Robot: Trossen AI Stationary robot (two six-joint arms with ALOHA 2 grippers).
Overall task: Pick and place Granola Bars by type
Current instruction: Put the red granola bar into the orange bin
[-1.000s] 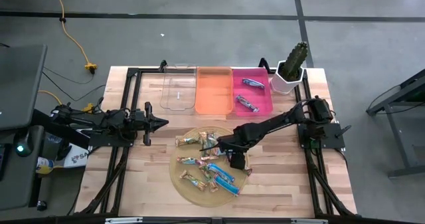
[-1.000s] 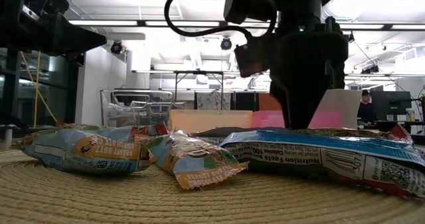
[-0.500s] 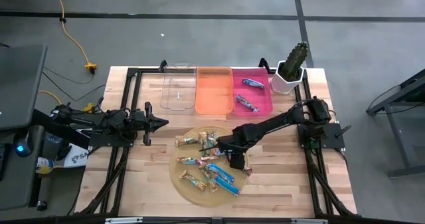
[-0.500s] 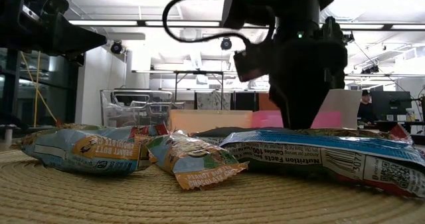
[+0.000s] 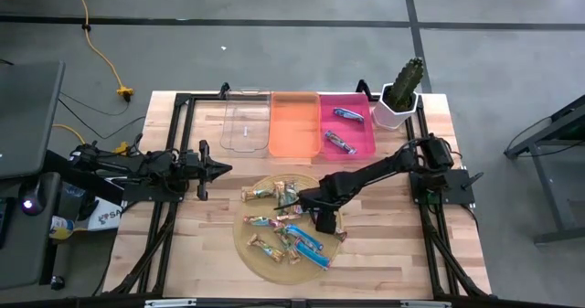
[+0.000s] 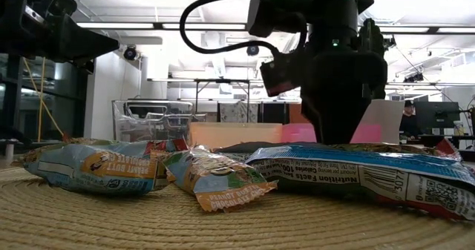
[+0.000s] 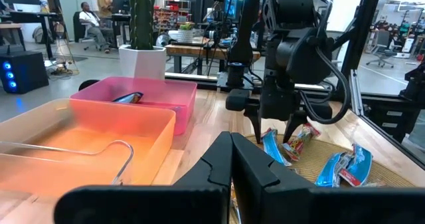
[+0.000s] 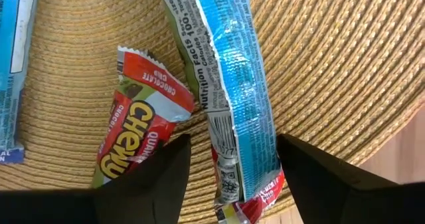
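The fingers of my right gripper are on either side of the blue bar, down near the woven mat (image 5: 251, 253). They would hold the bar if they closed now, so my right gripper will close.
Several granola bars (image 5: 279, 224) lie on a round woven mat (image 5: 251, 253) near the table's front. My right gripper (image 5: 324, 218) hangs over the mat's right side, pointing down and open. Its two fingers stand on either side of one end of a blue bar (image 8: 229, 84), which lies flat on the mat. A red bar (image 8: 139, 134) lies just beside one finger (image 8: 156, 181). The left wrist view shows the same gripper (image 7: 275, 132) above the bars. My left gripper (image 5: 219, 168) waits shut at the table's left, pointing level.
Along the far edge stand a clear bin (image 5: 245, 122), an orange bin (image 5: 293, 123) and a pink bin (image 5: 366, 145) holding two dark bars. A potted cactus (image 5: 400, 96) stands at the far right. Black frame rails run along both table sides.
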